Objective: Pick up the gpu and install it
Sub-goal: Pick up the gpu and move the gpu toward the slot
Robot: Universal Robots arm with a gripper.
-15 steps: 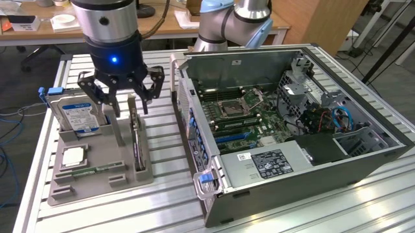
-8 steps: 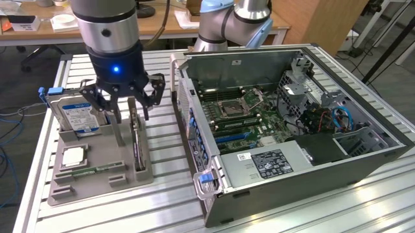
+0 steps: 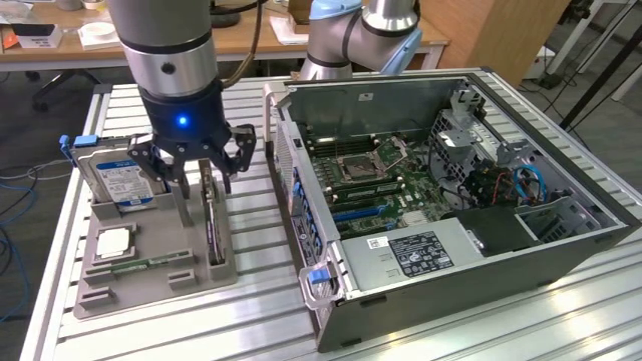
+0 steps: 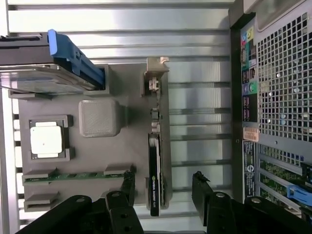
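Connectors and small parts stick out unevenly from the card toward its bracket, so my gripper should grab the GPU by its flat-sided black shroud (image 4: 154,178) next.
The gpu (image 3: 213,226) is a thin dark card standing on edge in a slot of the grey holder tray (image 3: 150,289), its grey metal bracket (image 4: 156,73) at the far end. My gripper (image 3: 201,199) hangs right over it, open. In the wrist view the gpu (image 4: 154,165) runs between the two black fingertips (image 4: 127,183), which stand on either side of it with a gap to each, gripper (image 4: 163,187) holding nothing. The open computer case (image 3: 561,248) lies on its side at the exterior view's right, motherboard (image 3: 371,180) exposed.
On the holder tray (image 4: 141,146) also sit a silver hard drive (image 3: 120,180) with a blue clip, a square processor (image 3: 113,242) and a narrow green memory stick (image 3: 150,265). The case's rear panel (image 4: 278,97) stands close beside the tray. All rests on a slatted metal table (image 3: 251,323).
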